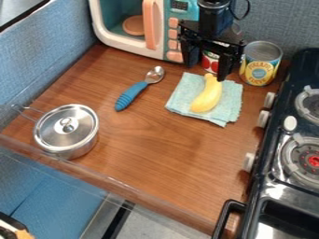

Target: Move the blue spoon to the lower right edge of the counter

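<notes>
I should grab the spoon's handle with my gripper next. Then I can move the blue spoon (129, 95) to the counter's lower right edge.
The black gripper (209, 67) hangs at the top of the camera view, its two fingers spread apart with nothing held, above the back of the counter (162, 144) and just behind the banana. The blue spoon (129, 95) lies on the counter left of centre, to the left of and below the gripper. Its blue handle points toward the lower left and its metal bowl toward the upper right.
A yellow banana (207, 95) rests on a folded teal cloth (231, 100). A lidded metal pot (67, 130) stands at left, a toy microwave (152, 28) and cans (260, 65) at the back, a black stove (283, 186) along the right.
</notes>
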Robot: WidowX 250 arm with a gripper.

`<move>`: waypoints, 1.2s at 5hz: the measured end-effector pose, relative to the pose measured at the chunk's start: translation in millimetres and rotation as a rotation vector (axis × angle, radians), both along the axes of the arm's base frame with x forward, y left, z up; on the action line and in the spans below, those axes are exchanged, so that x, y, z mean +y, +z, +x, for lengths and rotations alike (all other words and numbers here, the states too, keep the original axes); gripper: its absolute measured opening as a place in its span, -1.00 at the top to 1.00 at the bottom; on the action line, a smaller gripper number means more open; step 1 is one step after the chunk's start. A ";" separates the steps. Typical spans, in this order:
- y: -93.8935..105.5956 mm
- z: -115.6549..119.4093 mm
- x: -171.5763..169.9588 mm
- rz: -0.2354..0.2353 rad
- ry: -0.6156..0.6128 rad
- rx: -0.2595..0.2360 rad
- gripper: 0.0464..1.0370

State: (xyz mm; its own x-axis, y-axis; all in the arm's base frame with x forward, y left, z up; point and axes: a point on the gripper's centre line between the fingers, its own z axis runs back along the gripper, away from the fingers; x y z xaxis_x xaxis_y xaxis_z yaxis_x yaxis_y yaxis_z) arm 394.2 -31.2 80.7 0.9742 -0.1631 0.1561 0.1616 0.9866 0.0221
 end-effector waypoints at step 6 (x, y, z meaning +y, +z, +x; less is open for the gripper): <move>-57.1 -18.7 125.3 0.094 0.172 0.089 -0.93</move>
State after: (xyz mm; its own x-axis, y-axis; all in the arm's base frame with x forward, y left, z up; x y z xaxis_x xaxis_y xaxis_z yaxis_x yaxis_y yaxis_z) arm 375.5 94.1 23.5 0.9982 -0.0034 0.0599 -0.0031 0.9941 0.1082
